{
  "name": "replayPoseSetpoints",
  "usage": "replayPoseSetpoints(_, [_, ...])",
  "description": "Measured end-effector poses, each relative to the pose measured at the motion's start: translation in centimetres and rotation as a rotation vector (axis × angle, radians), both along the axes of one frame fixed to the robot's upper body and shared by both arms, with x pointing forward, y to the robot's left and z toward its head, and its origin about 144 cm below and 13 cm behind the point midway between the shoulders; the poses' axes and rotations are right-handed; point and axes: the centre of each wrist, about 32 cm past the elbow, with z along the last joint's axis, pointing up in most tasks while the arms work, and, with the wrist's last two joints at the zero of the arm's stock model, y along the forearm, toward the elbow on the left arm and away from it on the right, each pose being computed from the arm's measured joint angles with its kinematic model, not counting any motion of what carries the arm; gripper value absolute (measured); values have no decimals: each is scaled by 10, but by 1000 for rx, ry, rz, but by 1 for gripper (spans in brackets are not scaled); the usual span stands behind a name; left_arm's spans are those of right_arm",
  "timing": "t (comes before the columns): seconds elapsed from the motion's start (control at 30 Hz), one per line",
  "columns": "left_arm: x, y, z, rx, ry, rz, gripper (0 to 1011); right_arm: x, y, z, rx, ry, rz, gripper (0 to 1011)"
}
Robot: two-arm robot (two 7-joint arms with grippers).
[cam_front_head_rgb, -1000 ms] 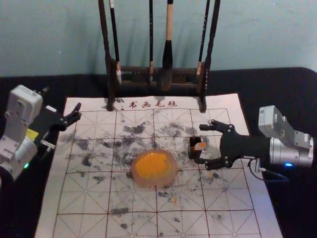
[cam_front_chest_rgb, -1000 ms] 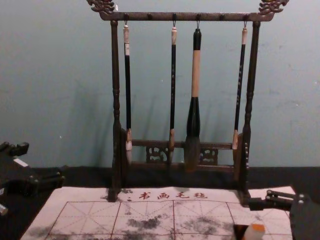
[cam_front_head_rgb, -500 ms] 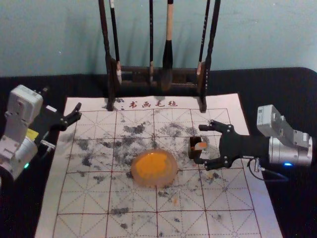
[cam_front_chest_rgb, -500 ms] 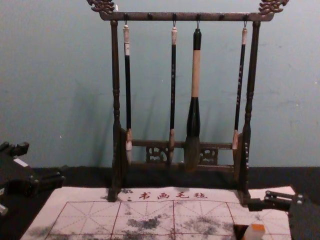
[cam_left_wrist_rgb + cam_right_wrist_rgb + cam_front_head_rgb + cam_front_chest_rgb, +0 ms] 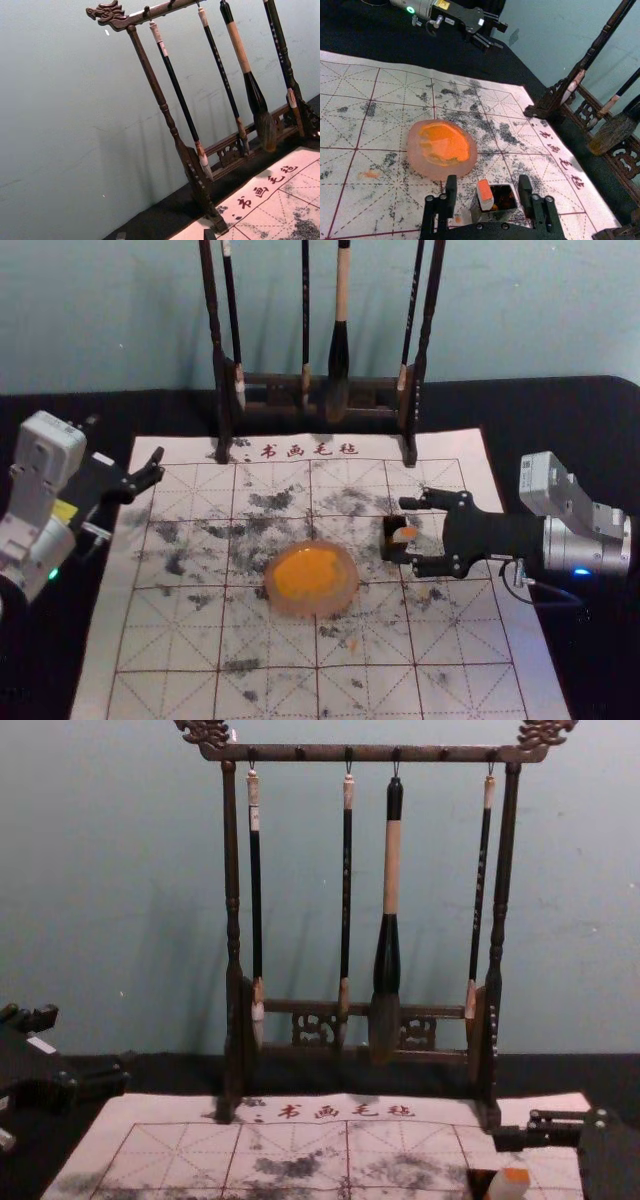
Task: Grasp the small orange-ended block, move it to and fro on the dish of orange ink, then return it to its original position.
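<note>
My right gripper grabs the small block by its orange end (image 5: pixel 485 189) next, to work the block to and fro in the orange ink (image 5: pixel 442 142).
On the mat, right of the dish of orange ink (image 5: pixel 312 578), the small white block with an orange end (image 5: pixel 404 534) leans in a dark open box (image 5: pixel 389 539). My right gripper (image 5: pixel 406 531) reaches in from the right, fingers parted around box and block. In the right wrist view, the block (image 5: pixel 485 192) and box (image 5: pixel 504 198) lie between the fingertips of my right gripper (image 5: pixel 487 181), with gaps either side. The chest view has the block's orange end (image 5: pixel 516 1175) low at the right. My left gripper (image 5: pixel 126 444) is parked open at the left; its fingertips edge into the left wrist view (image 5: pixel 165 235).
A dark wooden rack (image 5: pixel 222 410) with several hanging brushes stands behind the ink dish, its feet on the back of the gridded mat (image 5: pixel 170 640). The largest brush (image 5: pixel 388 920) hangs right of the rack's middle. Black cloth (image 5: pixel 600 420) surrounds the mat.
My right gripper's fingers have drawn closer together around the box, without visibly touching it. The left arm, the block and the dish have stayed put.
</note>
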Motion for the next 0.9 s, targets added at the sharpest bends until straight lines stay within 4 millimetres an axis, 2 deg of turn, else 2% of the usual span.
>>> replayPoseSetpoints(0.4, [0, 0, 0, 0, 0, 0, 1001, 0, 0, 0, 1, -1, 0, 446])
replayPoseSetpoints(0.43, [0, 0, 0, 0, 0, 0, 1001, 0, 0, 0, 1, -1, 0, 374])
replayPoseSetpoints(0.53, [0, 0, 0, 0, 0, 0, 1001, 0, 0, 0, 1, -1, 0, 316])
replayPoseSetpoints(0.57, [0, 0, 0, 0, 0, 0, 1001, 0, 0, 0, 1, -1, 0, 253])
replayPoseSetpoints(0.63, [0, 0, 0, 0, 0, 0, 1001, 0, 0, 0, 1, -1, 0, 197])
replayPoseSetpoints(0.77, [0, 0, 0, 0, 0, 0, 1001, 0, 0, 0, 1, -1, 0, 129])
replayPoseSetpoints(0.9, [0, 0, 0, 0, 0, 0, 1001, 0, 0, 0, 1, -1, 0, 130])
